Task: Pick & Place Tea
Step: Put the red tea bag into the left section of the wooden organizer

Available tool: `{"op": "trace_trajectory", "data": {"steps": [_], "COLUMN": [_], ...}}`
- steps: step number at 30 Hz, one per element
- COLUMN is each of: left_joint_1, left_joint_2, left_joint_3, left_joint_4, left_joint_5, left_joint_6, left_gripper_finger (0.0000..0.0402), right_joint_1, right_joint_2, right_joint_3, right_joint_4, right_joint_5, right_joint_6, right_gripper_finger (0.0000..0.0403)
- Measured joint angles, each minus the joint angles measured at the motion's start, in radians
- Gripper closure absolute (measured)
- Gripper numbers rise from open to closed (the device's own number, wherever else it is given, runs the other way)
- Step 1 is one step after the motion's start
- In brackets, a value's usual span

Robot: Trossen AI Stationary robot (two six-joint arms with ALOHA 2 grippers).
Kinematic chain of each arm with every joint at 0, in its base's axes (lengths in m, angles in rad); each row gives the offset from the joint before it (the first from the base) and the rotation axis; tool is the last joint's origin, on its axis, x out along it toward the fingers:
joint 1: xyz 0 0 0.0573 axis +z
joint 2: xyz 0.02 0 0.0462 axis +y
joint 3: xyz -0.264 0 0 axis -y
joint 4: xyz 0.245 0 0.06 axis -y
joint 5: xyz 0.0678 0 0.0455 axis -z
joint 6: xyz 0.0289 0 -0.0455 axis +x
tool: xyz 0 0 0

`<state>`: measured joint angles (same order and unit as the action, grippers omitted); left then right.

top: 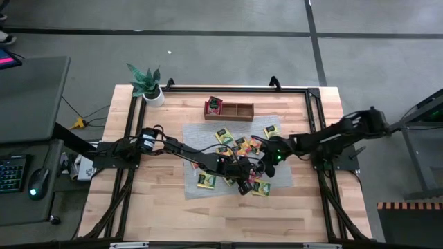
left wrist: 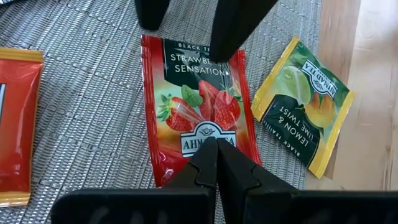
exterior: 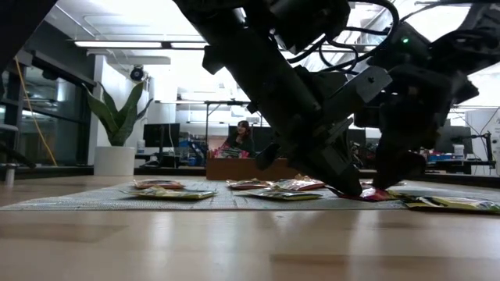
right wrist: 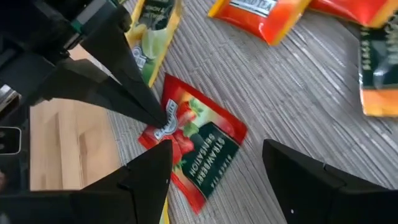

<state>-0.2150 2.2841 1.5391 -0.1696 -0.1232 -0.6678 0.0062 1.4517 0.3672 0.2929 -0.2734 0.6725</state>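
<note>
I will next grip the red strawberry sachet by its dark name end (right wrist: pixel 216 157) with my right gripper, so that I can place it in the wooden tray.
A red strawberry tea sachet (left wrist: pixel 196 106) lies flat on the grey woven mat (left wrist: pixel 87 93), near the mat's front right. My left gripper (left wrist: pixel 216 163) is shut, with its tips down on this sachet's near end. My right gripper (right wrist: pixel 214 180) is open and low over the same sachet (right wrist: pixel 202 149). In the left wrist view, one right finger (left wrist: pixel 152 12) stands beside the sachet's far end and the other (left wrist: pixel 239 28) over it. A yellow-green lemon-and-lime sachet (left wrist: pixel 305 115) lies next to the red one, half off the mat's edge. My left gripper presses its shut fingertips down on the sachet's label patch (left wrist: pixel 208 140), near one short end. The fingers slant down from the table's left side. The sachet lies flat on the mat. My right gripper: I cannot tell whether its fingers touch the sachet.
Several more tea sachets (top: pixel 228 142) lie scattered over the mat (top: pixel 197 138). The wooden tray (top: pixel 239 109) stands beyond the mat with a red sachet (top: pixel 214 104) in its left compartment. A potted plant (top: pixel 147 84) stands at the far left corner. Bare wood lies near the front edge.
</note>
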Motion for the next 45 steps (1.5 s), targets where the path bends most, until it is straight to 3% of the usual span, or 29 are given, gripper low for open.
{"op": "trace_trajectory", "data": {"steps": [6,15,39,45], "left_joint_1": [0.0,0.0,0.018,0.019], "left_joint_2": [0.0,0.0,0.001,0.001], "left_joint_3": [0.0,-0.001,-0.001,-0.001], "left_joint_4": [0.003,0.006,0.01,0.012], "left_joint_5": [0.0,-0.003,0.024,0.022], "left_joint_6": [0.0,0.0,0.0,0.004], "left_gripper_finger": [0.0402,0.0402,0.0402,0.0401], "right_joint_1": [-0.001,-0.001,0.002,0.002], "right_joint_2": [0.069,0.074,0.078,0.078], "right_joint_3": [0.034,0.032,0.027,0.027], "right_joint_4": [0.03,0.026,0.025,0.033], "right_joint_5": [-0.022,-0.026,-0.104,-0.1], "right_joint_6": [-0.025,-0.05,-0.051,-0.043], "right_gripper_finger": [0.0156,0.0165,0.039,0.0399]}}
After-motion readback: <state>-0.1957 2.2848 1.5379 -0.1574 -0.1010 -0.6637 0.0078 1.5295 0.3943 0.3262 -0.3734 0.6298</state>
